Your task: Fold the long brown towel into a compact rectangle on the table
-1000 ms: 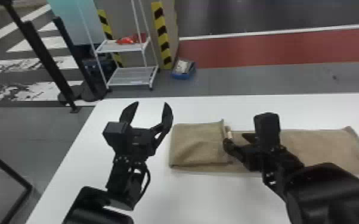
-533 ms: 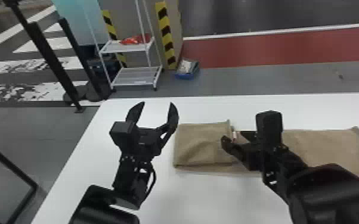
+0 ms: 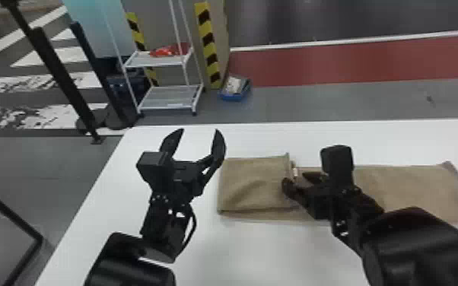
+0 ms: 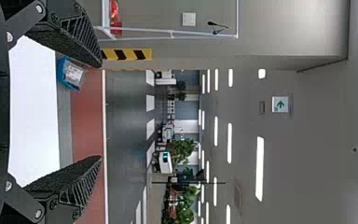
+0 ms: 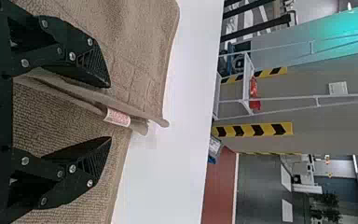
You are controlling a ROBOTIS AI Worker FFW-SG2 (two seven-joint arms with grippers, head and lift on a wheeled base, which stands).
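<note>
My right gripper needs to pinch the towel by the labeled edge of the fold [image 3: 290, 166] [image 5: 95, 102] next, because that edge stands up and the rest of the towel lies flat.
The brown towel [image 3: 255, 184] lies along the table, its left end folded over into a layered square and the rest stretching flat to the right. Left of it my left gripper [image 3: 200, 133] stands open above the table, fingers pointing away; in the left wrist view the left gripper [image 4: 98, 112] holds nothing. At the fold's right edge is my right gripper [image 3: 296, 180], low over the towel. In the right wrist view, the right gripper [image 5: 109, 112] is open, with the towel's folded edges and a small white label [image 5: 117, 117] between its fingers.
The white table [image 3: 270, 251] reaches to front and back of the towel, its left edge beside the left arm. Beyond it on the floor stand a white shelf rack [image 3: 171, 95], a blue box [image 3: 236, 89] and black posts [image 3: 61, 76].
The whole head view has hardly shifted, with table, towel and rack in nearly the same places. The left gripper stays open, and the towel keeps its fold.
</note>
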